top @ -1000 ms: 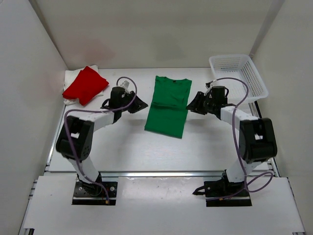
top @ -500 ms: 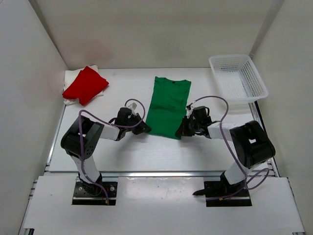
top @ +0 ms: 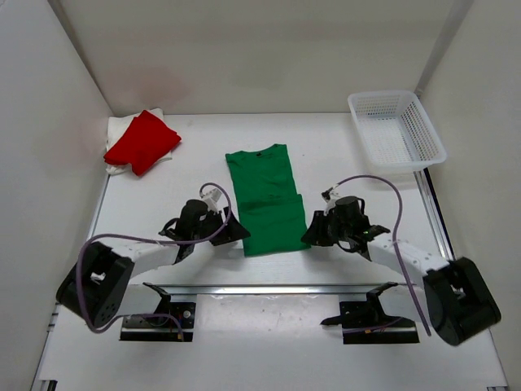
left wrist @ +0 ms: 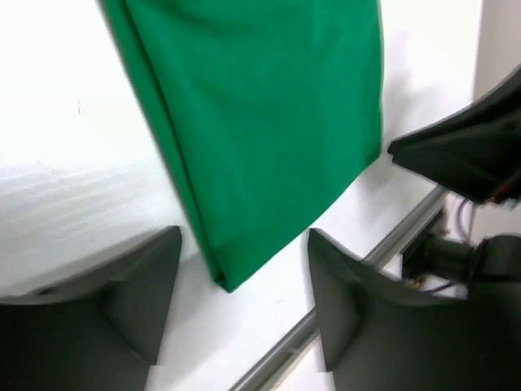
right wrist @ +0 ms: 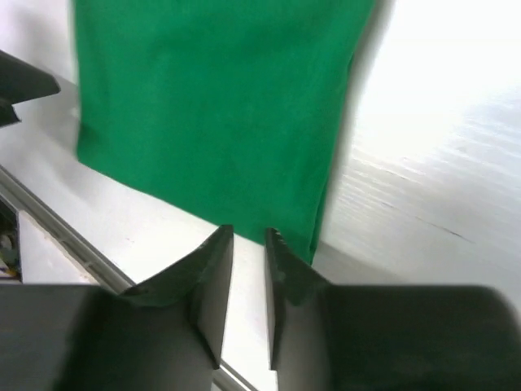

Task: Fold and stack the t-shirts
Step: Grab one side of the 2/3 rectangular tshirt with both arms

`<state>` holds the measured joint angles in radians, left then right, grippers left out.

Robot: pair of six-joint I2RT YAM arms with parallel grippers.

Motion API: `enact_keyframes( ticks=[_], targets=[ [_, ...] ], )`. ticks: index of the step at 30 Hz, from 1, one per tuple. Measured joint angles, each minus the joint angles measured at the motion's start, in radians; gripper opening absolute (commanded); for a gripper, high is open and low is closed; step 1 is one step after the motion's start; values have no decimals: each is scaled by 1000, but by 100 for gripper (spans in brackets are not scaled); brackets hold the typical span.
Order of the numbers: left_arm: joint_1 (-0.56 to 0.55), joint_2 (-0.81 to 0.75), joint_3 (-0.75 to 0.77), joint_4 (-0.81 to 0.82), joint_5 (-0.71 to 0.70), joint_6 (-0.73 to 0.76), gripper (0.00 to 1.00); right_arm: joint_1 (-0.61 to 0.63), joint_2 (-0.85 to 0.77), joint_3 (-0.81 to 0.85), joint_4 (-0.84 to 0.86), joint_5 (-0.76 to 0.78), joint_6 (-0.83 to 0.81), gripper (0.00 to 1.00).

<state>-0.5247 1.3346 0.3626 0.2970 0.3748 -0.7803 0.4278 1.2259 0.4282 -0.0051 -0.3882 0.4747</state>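
My left gripper grabs the green t-shirt's near folded edge at its corner (top: pixel 247 252) (left wrist: pixel 227 275) next, opposite my right gripper, to fold that edge toward the collar.
The green t-shirt (top: pixel 264 204) lies flat as a long narrow strip, collar away from me and slightly tilted. Its near hem is close to the table's front edge. My left gripper (top: pixel 238 235) sits low at the hem's left corner. In the left wrist view it (left wrist: pixel 244 236) is open, the green t-shirt's (left wrist: pixel 260 122) corner lying loose between the fingertips. My right gripper (top: pixel 309 238) sits at the hem's right corner. In the right wrist view it (right wrist: pixel 247 232) stands narrowly open, bare table in the gap and the green t-shirt (right wrist: pixel 212 98) just beyond. The folded red t-shirt (top: pixel 143 140) rests on the cream-white t-shirt (top: pixel 120 127) at the back left.
A white mesh basket (top: pixel 396 130) stands at the back right corner. The metal rail (top: pixel 269 287) of the table's front edge runs just below the green hem. White walls close in the left, back and right sides.
Both arms pulled back toward the front edge, dragging the green t-shirt nearer and turning it slightly. Both grippers closed on the hem, then opened and let it go.
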Motion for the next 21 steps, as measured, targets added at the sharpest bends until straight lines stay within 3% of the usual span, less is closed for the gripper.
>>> enact_keyframes(
  ticks=[2, 4, 5, 6, 8, 12, 17, 21],
  targets=[
    [6, -61, 24, -69, -20, 40, 89, -18, -96, -18, -24, 6, -7, 28],
    [-4, -103, 42, -112, -26, 69, 80, -44, -165, -39, -37, 9, -9, 33],
    [-11, -122, 43, -129, -26, 80, 65, -54, -185, -51, -40, 10, -8, 35],
    [-18, -138, 42, -149, -27, 86, 59, -61, -193, -60, -47, 14, -7, 36],
    [-34, -156, 25, -171, -27, 99, 54, -66, -188, -74, -70, 26, -6, 42],
    [-63, -137, -48, -191, -32, 95, 57, -80, -151, -108, -72, 1, 0, 46],
    [-90, -97, -72, -117, -14, 42, 56, -83, -96, -110, 4, -49, 17, 40],
    [-133, -46, -56, -70, -35, 19, 51, -84, -39, -110, 67, -83, 29, 30]
  ],
)
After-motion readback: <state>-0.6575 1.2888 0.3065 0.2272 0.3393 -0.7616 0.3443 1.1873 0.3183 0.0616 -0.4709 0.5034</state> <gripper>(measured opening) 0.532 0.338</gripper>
